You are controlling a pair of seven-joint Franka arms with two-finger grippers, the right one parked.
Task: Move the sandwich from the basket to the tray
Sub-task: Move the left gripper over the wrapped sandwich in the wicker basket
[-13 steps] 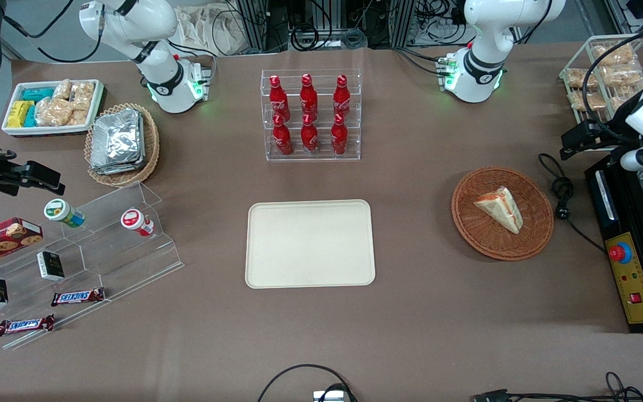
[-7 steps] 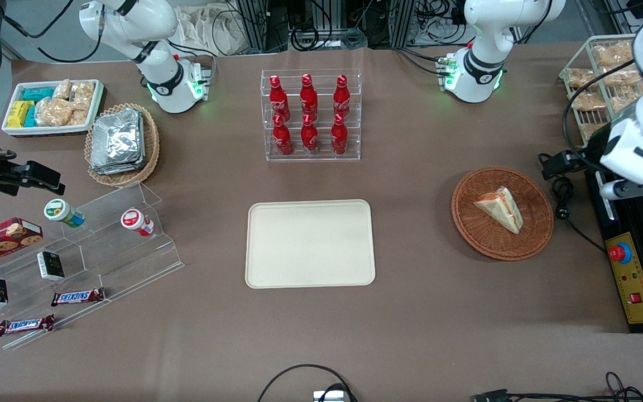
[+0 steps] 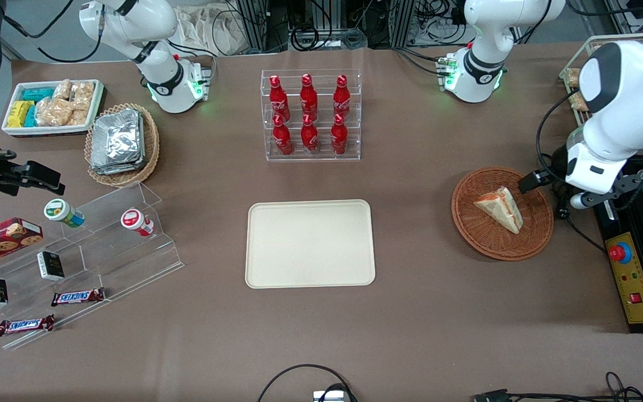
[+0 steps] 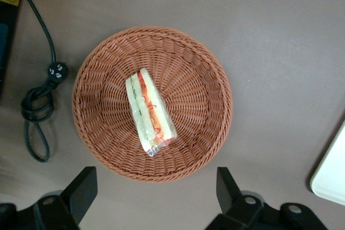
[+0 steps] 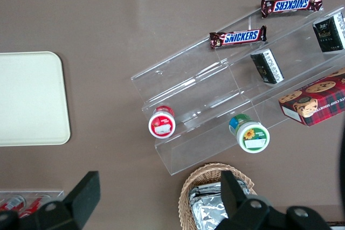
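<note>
The left gripper grabs the sandwich (image 3: 499,208) across its two flat bread sides next, which face each other, since the sandwich slopes off to pointed ends.
The sandwich (image 3: 499,208) (image 4: 149,112), a wrapped white wedge with red and green filling on its edge, lies in the round reddish-brown basket (image 3: 533,234) (image 4: 199,133). The cream tray (image 3: 310,243) lies flat at the table's middle; one of its corners (image 4: 331,179) shows in the left wrist view. My left gripper (image 3: 581,195) (image 4: 155,191) hangs high over the basket's rim, at the side toward the working arm's end. It is open, with its black fingers (image 4: 81,191) wide apart and nothing between them.
A black cable with a plug (image 3: 562,196) (image 4: 56,71) lies on the table beside the basket. A black machine with a red stop button (image 3: 620,252) stands at the working arm's end. A clear rack of red bottles (image 3: 310,114) stands farther from the camera than the tray.
My left arm has swung the gripper sideways, in toward the basket. Sandwich, basket and tray have not moved.
</note>
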